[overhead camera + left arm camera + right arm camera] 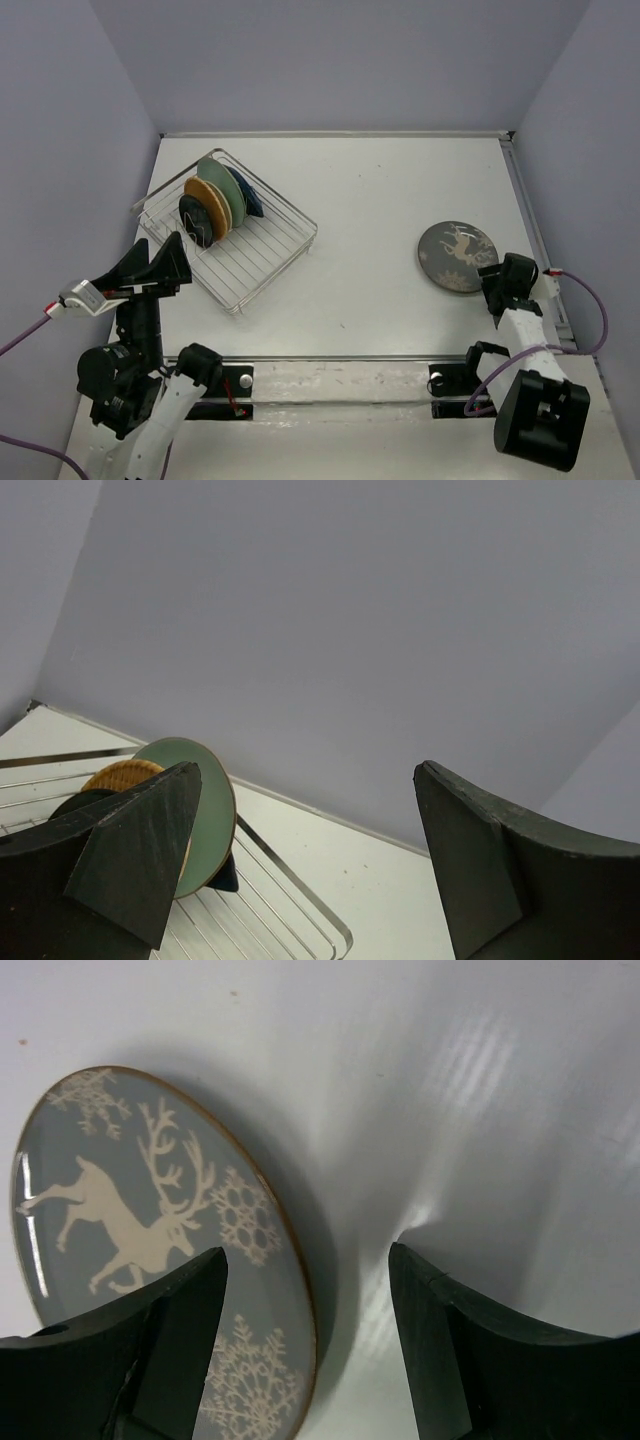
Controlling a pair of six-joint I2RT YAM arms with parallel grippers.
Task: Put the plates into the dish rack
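My right gripper's fingers are apart on both sides of the deer plate's rim, so the deer plate would stay lying on the tabletop if I lifted now.
The dish rack [262, 252], a silver wire basket, sits at the table's left. Standing on edge in it are a dark blue plate [254, 200], a pale teal plate [224, 184], an orange plate [206, 202] and a small black plate [196, 222]. The teal plate [208, 815] and orange plate [122, 774] show behind my left finger. My left gripper [158, 254] hovers open and empty at the rack's near-left corner. A grey deer plate [456, 256] lies flat at the right. My right gripper [310, 1295] is open, its jaws straddling the near rim of the deer plate [120, 1210].
The table's raised right edge [532, 230] runs close beside the deer plate and my right arm. A metal rail [330, 372] crosses the near edge between the arm bases. Lilac walls close in the table at the left, back and right.
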